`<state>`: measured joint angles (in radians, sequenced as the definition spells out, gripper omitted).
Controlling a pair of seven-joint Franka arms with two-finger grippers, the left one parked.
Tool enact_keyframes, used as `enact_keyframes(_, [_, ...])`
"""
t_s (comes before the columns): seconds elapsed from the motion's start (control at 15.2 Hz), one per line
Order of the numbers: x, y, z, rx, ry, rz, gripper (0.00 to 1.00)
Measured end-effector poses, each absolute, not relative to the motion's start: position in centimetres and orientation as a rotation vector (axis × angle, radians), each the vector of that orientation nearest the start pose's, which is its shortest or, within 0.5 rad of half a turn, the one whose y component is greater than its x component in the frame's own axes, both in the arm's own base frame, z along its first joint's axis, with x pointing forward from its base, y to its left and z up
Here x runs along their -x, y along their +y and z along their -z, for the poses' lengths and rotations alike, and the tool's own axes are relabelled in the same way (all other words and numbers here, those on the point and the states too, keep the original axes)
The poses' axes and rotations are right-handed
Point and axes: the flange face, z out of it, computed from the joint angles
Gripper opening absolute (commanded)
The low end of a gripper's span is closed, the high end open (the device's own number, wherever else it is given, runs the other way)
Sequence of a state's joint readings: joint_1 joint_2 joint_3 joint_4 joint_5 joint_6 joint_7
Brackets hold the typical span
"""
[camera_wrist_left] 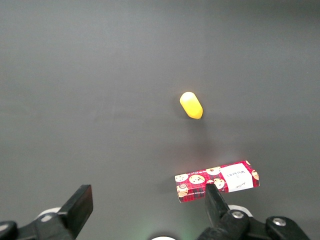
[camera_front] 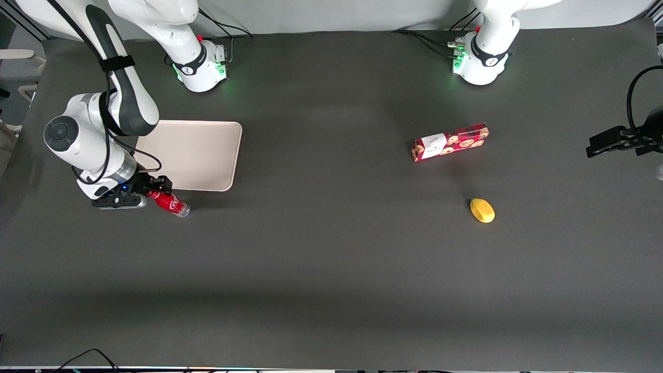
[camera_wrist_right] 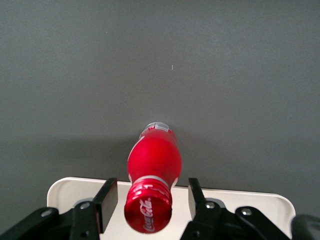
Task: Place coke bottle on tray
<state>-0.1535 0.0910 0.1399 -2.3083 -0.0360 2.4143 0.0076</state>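
Observation:
Next, my right gripper needs to pick up the coke bottle by its end with the cap [camera_front: 152, 195] to place it on the beige tray [camera_front: 202, 155].
The coke bottle [camera_front: 172, 203] is red with a white script logo and a silvery base. It stands on the dark table just nearer the front camera than the beige tray [camera_front: 202, 155], not on it. My right gripper [camera_front: 150, 195] is down around the bottle's cap end. In the right wrist view the gripper [camera_wrist_right: 150, 197] is open. Its two black fingers [camera_wrist_right: 106, 200] flank the red cap of the bottle [camera_wrist_right: 154, 160] with a gap on each side. The tray's rim [camera_wrist_right: 70, 189] shows under the fingers.
A long red cookie box [camera_front: 450, 142] and a yellow lemon-like object [camera_front: 482, 210] lie toward the parked arm's end of the table. Both also show in the left wrist view, the box [camera_wrist_left: 217, 181] and the yellow object [camera_wrist_left: 191, 105].

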Motion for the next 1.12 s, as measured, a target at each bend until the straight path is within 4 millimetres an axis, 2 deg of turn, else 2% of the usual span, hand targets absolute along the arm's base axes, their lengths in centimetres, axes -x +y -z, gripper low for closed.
enact_keyframes(0.2, [-52.1,-0.7,-30.8,3.153,-0.008,0.026,0.04])
enact_keyframes(0.26, [-52.1,-0.7,-30.8,3.153,-0.008,0.029,0.0])
enact_keyframes(0.86, [-52.5,-0.7,-31.4,3.153,-0.007,0.055,0.0])
enact_keyframes(0.99, [-53.2,-0.8,-32.9,3.154,-0.007,0.091,0.0])
enact_keyframes(1.12, [-54.3,-0.8,-35.6,3.158,-0.003,0.092,0.0])
